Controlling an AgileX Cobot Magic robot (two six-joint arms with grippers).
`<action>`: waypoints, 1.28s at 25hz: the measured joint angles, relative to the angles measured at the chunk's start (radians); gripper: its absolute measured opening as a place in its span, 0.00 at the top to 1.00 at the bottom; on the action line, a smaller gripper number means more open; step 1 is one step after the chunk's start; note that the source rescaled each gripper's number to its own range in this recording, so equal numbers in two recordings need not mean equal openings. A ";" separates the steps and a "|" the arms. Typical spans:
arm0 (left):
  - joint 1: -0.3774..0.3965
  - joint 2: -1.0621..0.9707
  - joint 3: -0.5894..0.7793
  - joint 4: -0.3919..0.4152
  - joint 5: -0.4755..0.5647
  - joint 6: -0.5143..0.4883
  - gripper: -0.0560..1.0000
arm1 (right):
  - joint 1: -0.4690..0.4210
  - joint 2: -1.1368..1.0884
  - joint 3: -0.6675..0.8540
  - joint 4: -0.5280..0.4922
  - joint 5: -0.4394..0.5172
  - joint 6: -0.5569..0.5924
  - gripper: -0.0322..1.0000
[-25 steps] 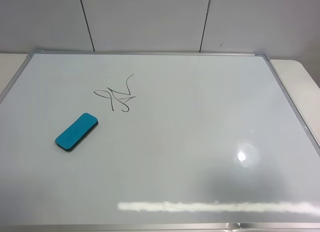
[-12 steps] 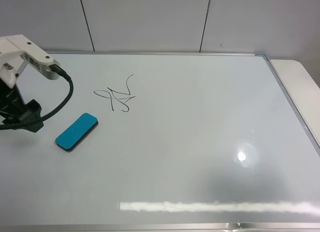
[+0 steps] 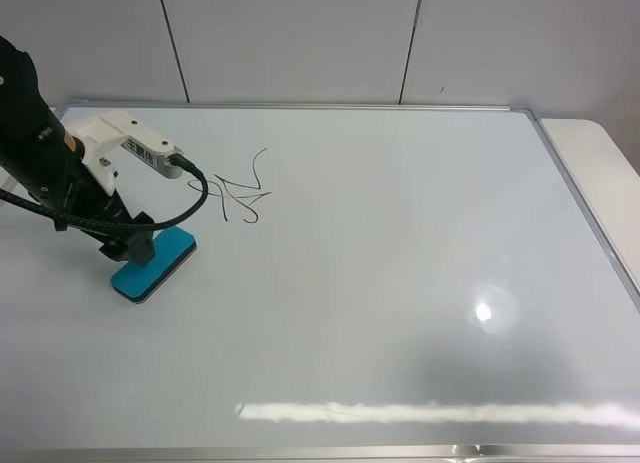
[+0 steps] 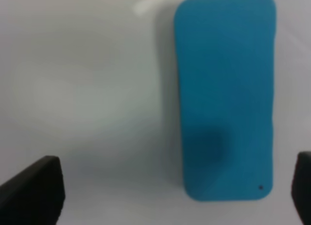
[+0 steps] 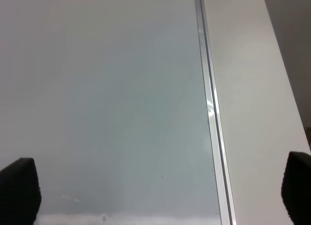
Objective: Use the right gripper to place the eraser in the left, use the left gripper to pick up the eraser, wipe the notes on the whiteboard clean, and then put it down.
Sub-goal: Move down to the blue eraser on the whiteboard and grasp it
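The left gripper isn't ready to close yet, as its fingertips are above the eraser's long sides and the whiteboard. It needs to lower first, then close on the teal eraser (image 3: 152,267).
A teal eraser (image 3: 152,267) lies flat on the whiteboard (image 3: 400,263), at the left, just below the black scribbled notes (image 3: 240,191). My left gripper (image 3: 130,245) hangs over the eraser's upper end and hides part of it. In the left wrist view the eraser (image 4: 226,98) lies between the two dark fingertips of the left gripper (image 4: 167,196), which is open and holds nothing; the eraser sits nearer one fingertip. My right gripper (image 5: 158,191) is open and empty above the board's right edge and does not show in the exterior view.
The whiteboard's metal frame (image 5: 210,108) runs along its right side, with white table (image 3: 600,148) beyond it. A white wall stands behind the board. A cable (image 3: 190,198) loops from the left arm toward the notes.
The left arm came in from the left edge and moved right and down to stand over the eraser. The eraser and the notes have not moved.
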 joint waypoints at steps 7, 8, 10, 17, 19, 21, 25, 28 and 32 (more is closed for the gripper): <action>0.000 0.059 0.000 -0.071 -0.059 0.041 0.00 | 0.000 0.000 0.000 0.000 0.000 0.000 0.00; 0.000 0.068 0.000 -0.071 -0.065 0.041 0.00 | 0.000 0.000 0.000 0.000 0.000 0.000 0.00; 0.000 0.084 0.000 -0.071 -0.067 0.041 0.00 | 0.000 0.000 0.000 0.000 0.000 0.000 0.00; 0.000 0.122 0.000 -0.084 -0.081 0.048 0.00 | 0.000 0.000 0.000 0.000 0.000 0.001 0.00; 0.000 0.122 0.000 -0.085 -0.094 0.052 0.00 | 0.000 0.000 0.000 0.000 0.000 0.001 0.00; 0.000 0.122 0.000 -0.085 -0.100 0.052 0.00 | 0.000 0.000 0.000 0.000 0.000 0.001 0.00; 0.000 0.126 0.000 -0.087 -0.103 0.052 0.00 | 0.000 0.000 0.000 0.000 0.000 0.001 0.00; 0.000 0.142 0.000 -0.088 -0.103 0.052 0.00 | 0.000 0.000 0.000 0.000 0.000 0.001 0.00; 0.000 0.155 0.000 -0.091 -0.103 0.055 0.00 | 0.000 0.000 0.000 0.000 0.000 0.001 0.00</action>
